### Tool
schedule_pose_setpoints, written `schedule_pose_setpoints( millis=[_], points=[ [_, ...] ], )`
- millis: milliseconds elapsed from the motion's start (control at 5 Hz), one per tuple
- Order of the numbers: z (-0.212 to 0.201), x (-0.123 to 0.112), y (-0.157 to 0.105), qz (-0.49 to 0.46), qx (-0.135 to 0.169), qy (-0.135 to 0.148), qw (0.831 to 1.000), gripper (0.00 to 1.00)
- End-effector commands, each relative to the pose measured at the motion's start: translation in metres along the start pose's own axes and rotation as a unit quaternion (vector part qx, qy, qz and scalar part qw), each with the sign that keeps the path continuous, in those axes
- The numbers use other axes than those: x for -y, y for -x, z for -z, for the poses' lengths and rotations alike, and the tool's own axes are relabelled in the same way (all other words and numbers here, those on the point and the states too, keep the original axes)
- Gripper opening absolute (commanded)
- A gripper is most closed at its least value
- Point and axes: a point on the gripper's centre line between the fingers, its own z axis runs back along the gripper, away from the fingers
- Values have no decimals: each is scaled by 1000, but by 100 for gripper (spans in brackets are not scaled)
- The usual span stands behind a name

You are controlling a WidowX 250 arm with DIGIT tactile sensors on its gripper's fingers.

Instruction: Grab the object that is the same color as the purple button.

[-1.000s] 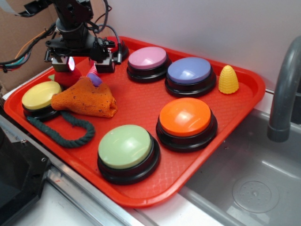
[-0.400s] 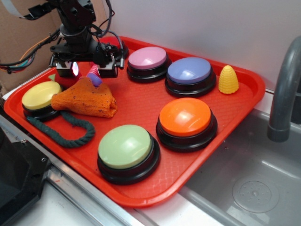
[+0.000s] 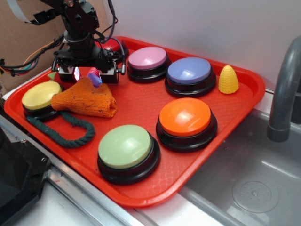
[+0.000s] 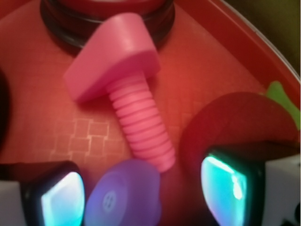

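Observation:
My gripper is ready to close on the purple piece [image 3: 97,79], because my fingertips reach down on both sides of the piece. Closing now would hold it.
The object, a small purple nut-like piece [image 4: 124,194], lies on the red tray [image 3: 141,101] at the tip of a pink threaded bolt [image 4: 123,96]. In the exterior view the purple piece [image 3: 97,79] peeks out above an orange cloth [image 3: 88,99]. My gripper [image 4: 143,195] is open and straddles it. The left pad [image 4: 61,200] is close beside the piece, and the right pad [image 4: 225,188] stands well clear of it. From outside, the gripper [image 3: 92,75] sits low at the tray's back left. The purple button [image 3: 189,70] is far to the right.
A red ball with a green leaf [image 4: 240,117] crowds the right finger. A red button [image 4: 108,19] stands just beyond the bolt head. Pink-lilac [image 3: 147,58], orange [image 3: 186,117], green [image 3: 124,147] and yellow [image 3: 40,95] buttons, a green rope [image 3: 63,129] and a yellow corn toy [image 3: 228,80] share the tray. A sink [image 3: 249,183] lies right.
The gripper has come down to a spot around the purple piece. The tray's objects have not moved.

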Motion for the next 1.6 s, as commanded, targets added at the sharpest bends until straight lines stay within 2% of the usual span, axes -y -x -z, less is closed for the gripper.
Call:
schedule_pose_setpoints(
  millis=[0,600,800,1000,1200,1400],
  points=[
    [-7,-14,-5,-42,0,11,999,0],
    [-26,-19,-15,-61,20,19,998,0],
    [-57,-18,-24,1,23,38,999,0],
    [-91,-11,-27,53,17,31,998,0],
    [-106,-22,-39,78,-31,32,996,0],
    [-131,-29,-36,98,-13,44,994,0]
  ],
)
